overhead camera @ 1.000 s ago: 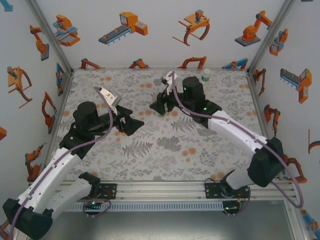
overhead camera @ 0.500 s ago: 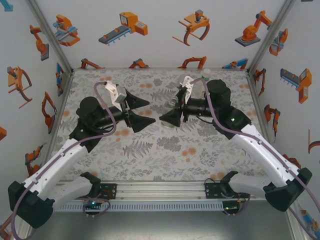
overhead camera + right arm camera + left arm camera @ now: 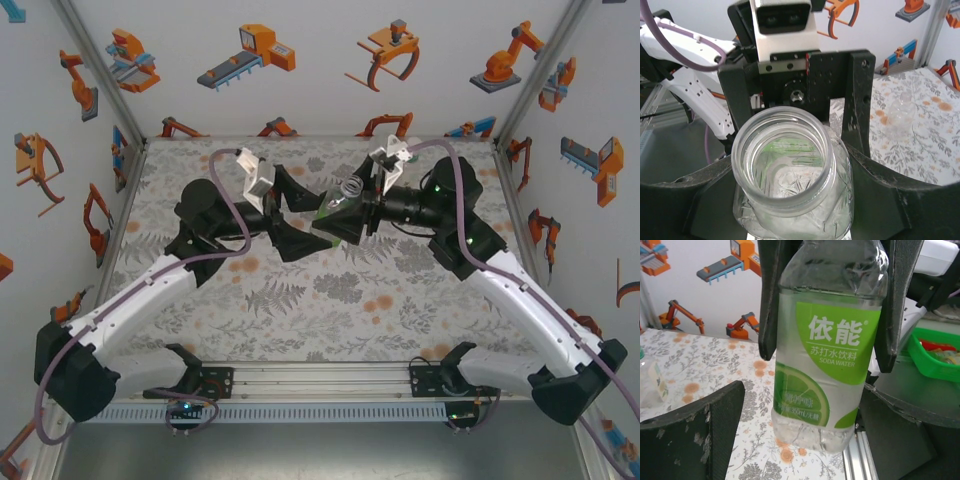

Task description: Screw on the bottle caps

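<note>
The left gripper will grab the bottle by the lower part of its labelled body, near the bottle's base, so the bottle's uncapped opening stays free for screwing on the cap.
A clear bottle with a green label hangs tilted above the middle of the table, my right gripper shut on its upper body. From the right wrist its open, uncapped mouth faces the camera, between the fingers. In the left wrist view the bottle stands close, the right gripper's dark fingers clamped on both sides. My left gripper is open, its fingers standing on either side of the bottle's base, with a gap on the left. A green bottle cap is in view on the standing bottle at the left wrist view's left edge.
Another clear bottle rests on the floral table behind the right gripper. A labelled bottle shows at the left wrist view's edge. A green bin sits beyond the table's front rail. Walls close the back and sides.
The left arm swung inward and the right one drew back to the right until the grippers met mid-table. The right one lifted and tipped the bottle. The left jaws opened wider and now flank its base.
</note>
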You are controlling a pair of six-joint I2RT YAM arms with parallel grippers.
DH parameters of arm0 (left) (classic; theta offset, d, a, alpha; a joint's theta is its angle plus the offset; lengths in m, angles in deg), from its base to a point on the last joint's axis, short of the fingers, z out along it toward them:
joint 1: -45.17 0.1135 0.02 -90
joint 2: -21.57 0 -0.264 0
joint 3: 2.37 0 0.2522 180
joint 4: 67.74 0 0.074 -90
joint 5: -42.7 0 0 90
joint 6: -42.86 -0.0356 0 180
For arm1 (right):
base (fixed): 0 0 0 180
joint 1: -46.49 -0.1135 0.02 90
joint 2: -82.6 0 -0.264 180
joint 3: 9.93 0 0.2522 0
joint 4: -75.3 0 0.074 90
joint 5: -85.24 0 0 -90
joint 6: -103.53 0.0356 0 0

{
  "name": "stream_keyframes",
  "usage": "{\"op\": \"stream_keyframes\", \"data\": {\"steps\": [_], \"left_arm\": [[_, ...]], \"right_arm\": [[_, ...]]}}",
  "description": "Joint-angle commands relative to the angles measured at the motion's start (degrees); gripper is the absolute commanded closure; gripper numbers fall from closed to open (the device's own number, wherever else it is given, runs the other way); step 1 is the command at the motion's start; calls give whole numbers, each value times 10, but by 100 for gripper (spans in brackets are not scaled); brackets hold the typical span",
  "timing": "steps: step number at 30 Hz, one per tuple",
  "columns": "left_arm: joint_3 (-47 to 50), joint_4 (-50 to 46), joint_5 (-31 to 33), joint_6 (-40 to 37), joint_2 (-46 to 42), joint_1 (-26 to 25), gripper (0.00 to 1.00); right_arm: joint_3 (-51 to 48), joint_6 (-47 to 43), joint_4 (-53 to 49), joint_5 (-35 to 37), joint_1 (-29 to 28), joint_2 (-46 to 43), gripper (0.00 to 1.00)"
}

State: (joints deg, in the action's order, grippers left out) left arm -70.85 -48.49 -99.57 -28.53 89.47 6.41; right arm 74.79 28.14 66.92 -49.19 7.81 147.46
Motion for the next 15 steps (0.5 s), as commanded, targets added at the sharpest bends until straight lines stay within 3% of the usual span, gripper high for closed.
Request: {"op": "stream_keyframes", "data": {"steps": [1, 15], "left_arm": [[-46, 33, -59, 22, 19, -5, 18], [-79, 28, -84, 30, 51, -19, 32]], "right_arm": [[22, 25, 56, -13, -7, 10, 70], [36, 53, 111, -24, -8, 30, 71]]}}
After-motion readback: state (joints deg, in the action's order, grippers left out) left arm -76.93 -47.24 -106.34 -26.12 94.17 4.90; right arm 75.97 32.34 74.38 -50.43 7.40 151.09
